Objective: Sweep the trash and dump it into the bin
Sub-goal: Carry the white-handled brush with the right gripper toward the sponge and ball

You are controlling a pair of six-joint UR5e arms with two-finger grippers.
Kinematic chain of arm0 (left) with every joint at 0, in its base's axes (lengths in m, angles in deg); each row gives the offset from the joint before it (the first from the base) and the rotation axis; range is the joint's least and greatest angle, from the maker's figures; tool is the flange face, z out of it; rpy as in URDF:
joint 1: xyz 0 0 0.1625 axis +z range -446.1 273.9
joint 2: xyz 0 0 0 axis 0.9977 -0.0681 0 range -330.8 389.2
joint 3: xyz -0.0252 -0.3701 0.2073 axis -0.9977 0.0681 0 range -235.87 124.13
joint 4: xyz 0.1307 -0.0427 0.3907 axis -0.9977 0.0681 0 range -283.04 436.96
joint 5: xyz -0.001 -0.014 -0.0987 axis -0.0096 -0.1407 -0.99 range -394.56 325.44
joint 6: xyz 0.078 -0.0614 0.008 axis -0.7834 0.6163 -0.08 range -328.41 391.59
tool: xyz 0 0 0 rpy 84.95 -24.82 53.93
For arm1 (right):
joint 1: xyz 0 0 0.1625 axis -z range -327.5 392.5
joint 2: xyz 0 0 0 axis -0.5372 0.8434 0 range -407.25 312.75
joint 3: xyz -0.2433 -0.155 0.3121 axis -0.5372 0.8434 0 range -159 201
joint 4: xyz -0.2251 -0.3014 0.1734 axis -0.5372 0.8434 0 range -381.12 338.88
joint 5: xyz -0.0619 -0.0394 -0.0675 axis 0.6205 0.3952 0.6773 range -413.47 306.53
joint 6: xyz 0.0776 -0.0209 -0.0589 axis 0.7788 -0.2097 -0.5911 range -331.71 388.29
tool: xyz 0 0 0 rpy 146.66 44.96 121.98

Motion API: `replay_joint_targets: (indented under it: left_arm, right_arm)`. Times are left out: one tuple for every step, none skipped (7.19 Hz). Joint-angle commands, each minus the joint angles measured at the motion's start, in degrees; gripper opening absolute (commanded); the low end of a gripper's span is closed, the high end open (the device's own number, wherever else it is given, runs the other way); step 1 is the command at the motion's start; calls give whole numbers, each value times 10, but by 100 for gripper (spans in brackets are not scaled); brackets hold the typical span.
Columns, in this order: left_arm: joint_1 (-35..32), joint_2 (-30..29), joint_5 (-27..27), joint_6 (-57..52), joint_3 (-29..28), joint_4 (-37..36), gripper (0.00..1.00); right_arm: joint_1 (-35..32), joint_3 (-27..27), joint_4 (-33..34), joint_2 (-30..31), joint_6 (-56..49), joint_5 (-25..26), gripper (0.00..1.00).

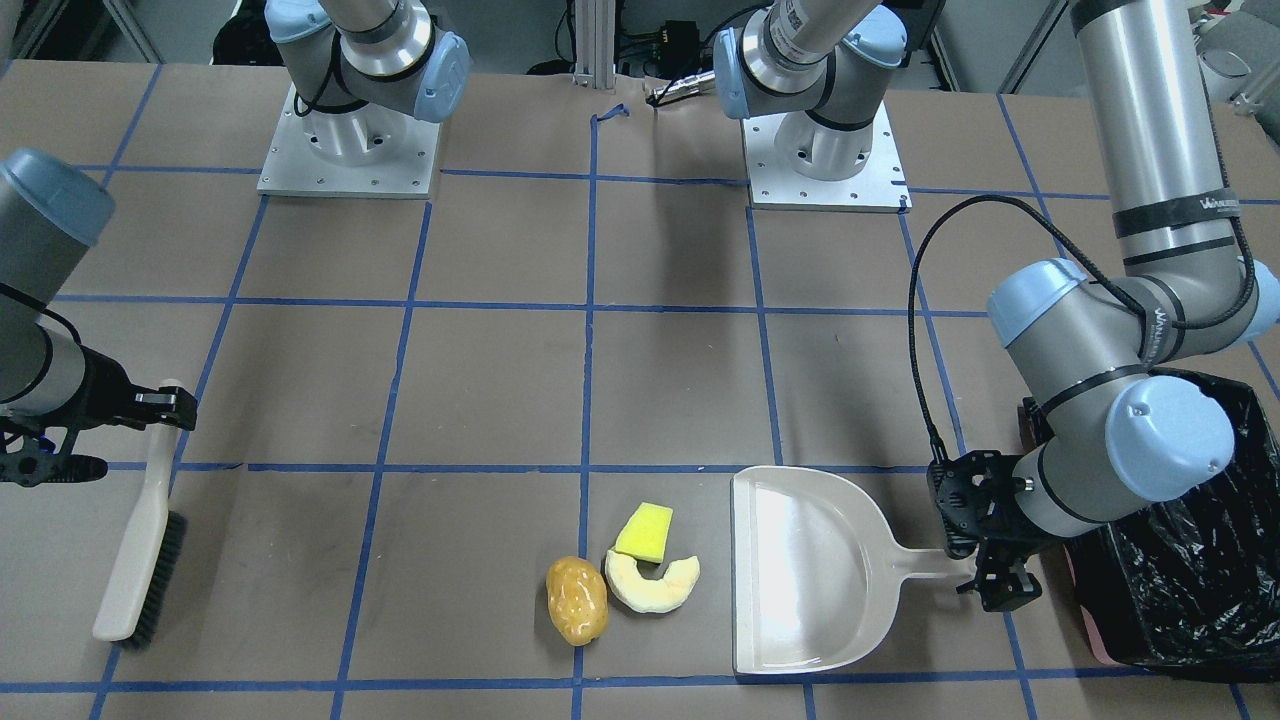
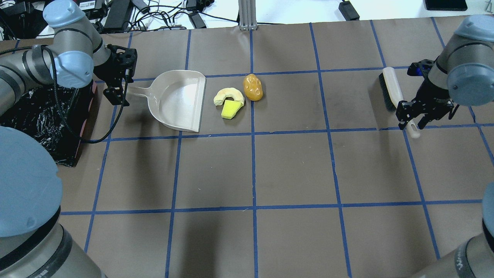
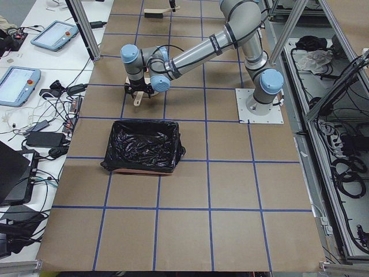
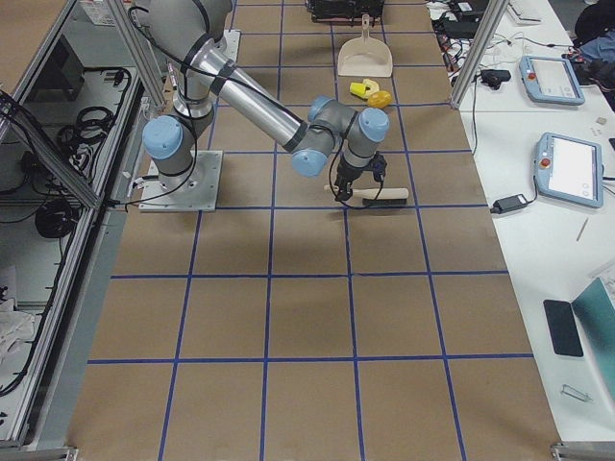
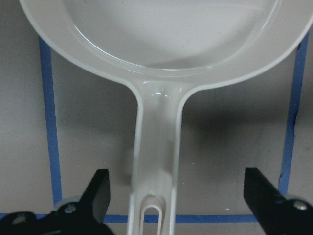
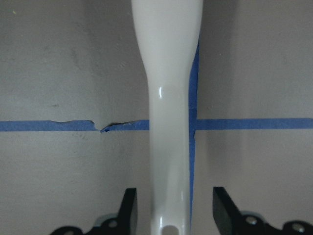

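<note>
Both fingers reach down on either side of the handle, level with its slotted end (image 5: 153, 191). My left gripper is ready to close on the dustpan handle (image 5: 156, 161) now.
The trash lies together on the table: a yellow sponge block (image 1: 645, 532), a pale crescent fruit slice (image 1: 650, 585) and a golden-brown potato-like oval (image 1: 577, 598). They sit just off the open lip of the beige dustpan (image 1: 810, 570). My left gripper (image 2: 115, 90) is open, its fingers wide apart on either side of the dustpan handle (image 5: 156, 161). The bin (image 1: 1190, 580), lined with black plastic, stands right behind that gripper. My right gripper (image 2: 412, 120) is open astride the handle (image 6: 171, 122) of the white brush (image 2: 389, 87), which lies flat on the table.
Both arm bases (image 1: 348, 150) (image 1: 825, 150) stand at the robot's side of the table. A black cable (image 2: 77, 127) loops from the left wrist over the table beside the bin. Blue tape lines grid the brown table top.
</note>
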Motion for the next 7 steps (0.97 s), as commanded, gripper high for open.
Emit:
replay_joint_targets:
  left_arm:
    - [1,-2,0,-4,2,0,96]
    - [1,-5,0,-4,2,0,98]
    - [1,-7,0,-4,2,0,97]
    - [1,-8,0,-4,1,0,89]
    - [1,-7,0,-5,1,0,76]
    - [0,-6,1,-5,1,0,54]
    - [0,-6,2,-9,0,0,34]
  right_arm:
    - [-2,4,-1,1,10,-5,16]
    - [-5,4,-2,3,10,-16,0]
    - [-5,4,-8,4,10,-16,0]
    - [-6,5,-8,7,9,-16,0]
    - [-9,11,-8,8,9,-16,0]
    - [-32,27,-17,11,15,-23,0]
    - [-67,43,-47,28,51,-36,0]
